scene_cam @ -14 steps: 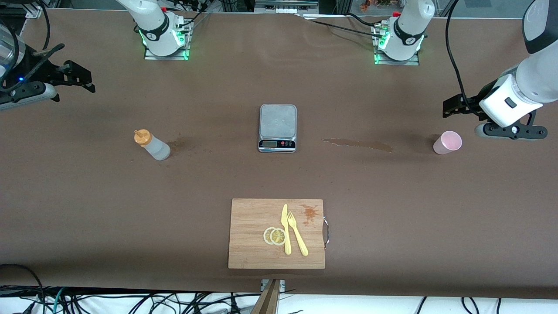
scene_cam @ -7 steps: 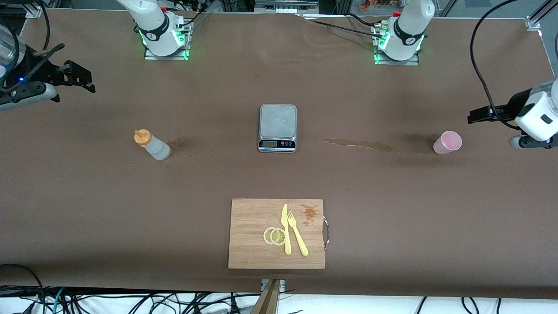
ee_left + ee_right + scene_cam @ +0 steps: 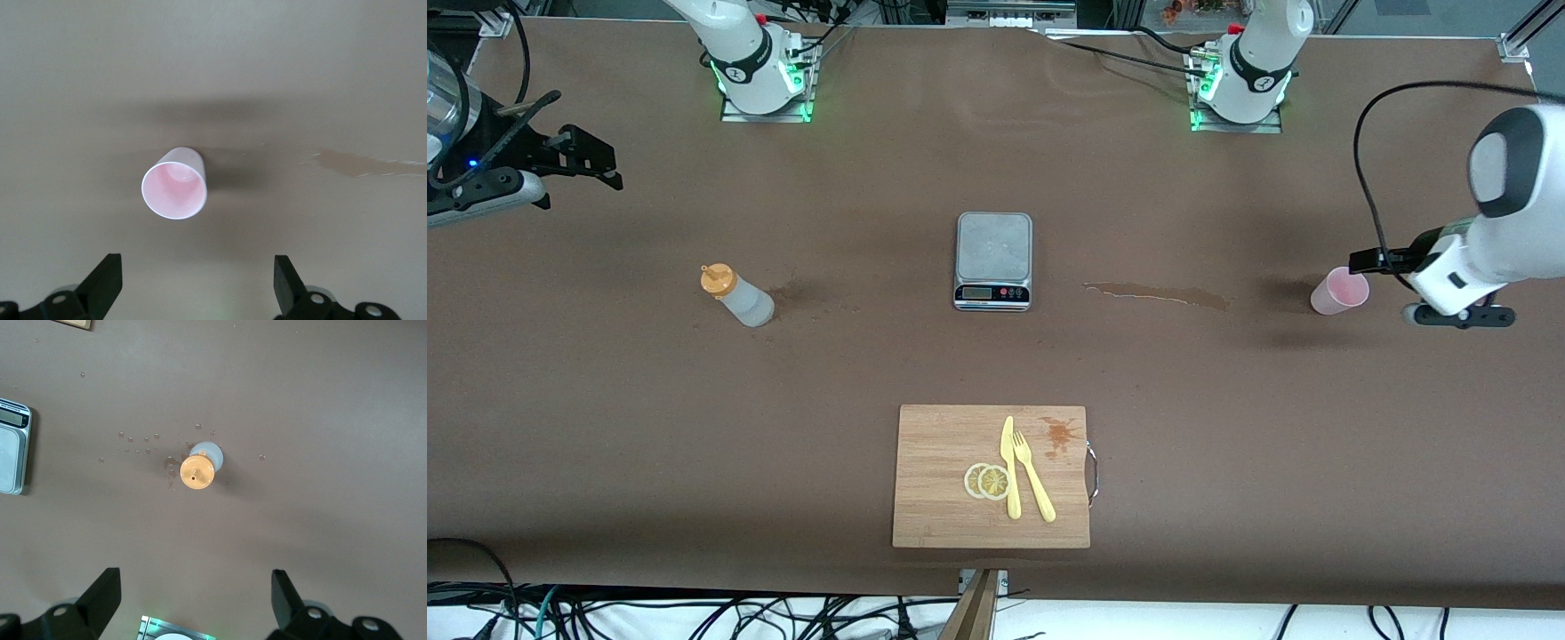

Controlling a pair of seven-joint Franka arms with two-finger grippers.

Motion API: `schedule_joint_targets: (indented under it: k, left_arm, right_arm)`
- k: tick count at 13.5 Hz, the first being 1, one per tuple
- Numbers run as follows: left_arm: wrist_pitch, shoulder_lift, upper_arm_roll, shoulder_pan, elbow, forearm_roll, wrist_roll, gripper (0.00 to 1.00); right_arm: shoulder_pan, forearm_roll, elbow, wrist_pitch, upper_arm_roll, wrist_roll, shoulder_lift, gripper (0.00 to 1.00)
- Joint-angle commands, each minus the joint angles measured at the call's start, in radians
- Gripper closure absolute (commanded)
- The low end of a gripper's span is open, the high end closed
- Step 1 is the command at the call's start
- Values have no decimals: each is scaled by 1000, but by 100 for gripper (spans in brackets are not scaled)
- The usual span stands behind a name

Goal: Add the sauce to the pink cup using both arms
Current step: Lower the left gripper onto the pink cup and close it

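Observation:
My left gripper needs to grab the pink cup by its rim (image 3: 1368, 288) next, so that sauce can be added from the bottle (image 3: 738, 298).
The pink cup (image 3: 1340, 291) stands upright and empty on the table at the left arm's end; it also shows in the left wrist view (image 3: 175, 192). My left gripper (image 3: 1362, 261) is open beside the cup, apart from it (image 3: 197, 287). The sauce bottle (image 3: 738, 298), translucent grey with an orange nozzle cap, stands toward the right arm's end with small wet spots around it (image 3: 199, 470). My right gripper (image 3: 605, 164) is open and empty, held up at that end of the table, above the bottle in its wrist view (image 3: 193, 600).
A kitchen scale (image 3: 993, 260) sits mid-table, its edge also in the right wrist view (image 3: 12, 447). A brownish stain (image 3: 1156, 293) lies between scale and cup. A wooden cutting board (image 3: 934, 444) with lemon slices, a yellow knife and fork lies nearer the camera.
My left arm swung out toward the table's end, then came back lower, its gripper now close beside the pink cup. The right arm has not moved.

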Motion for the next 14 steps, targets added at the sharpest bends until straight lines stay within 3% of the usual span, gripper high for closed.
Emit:
schedule_joint_targets:
  k: [1,5,8,14]
  left_arm:
    - [91,-31,-7,14,-121,76,47,0]
    - [316,-25,-7,124,-253,81,172,0]
    - [480,27,-10,190,-283,76,149,0]
    - [495,102,-13,196,-290,65,75,2]
  right_arm:
    - [-1,14,-18,15,-1,-17,-14,0]
    - [-1,14,-21,17,-1,-17,-14,0]
    - [-1,14,-25,20,-1,-17,-14,0]
    - [-1,14,-32,26,-1,-18,-14,0]
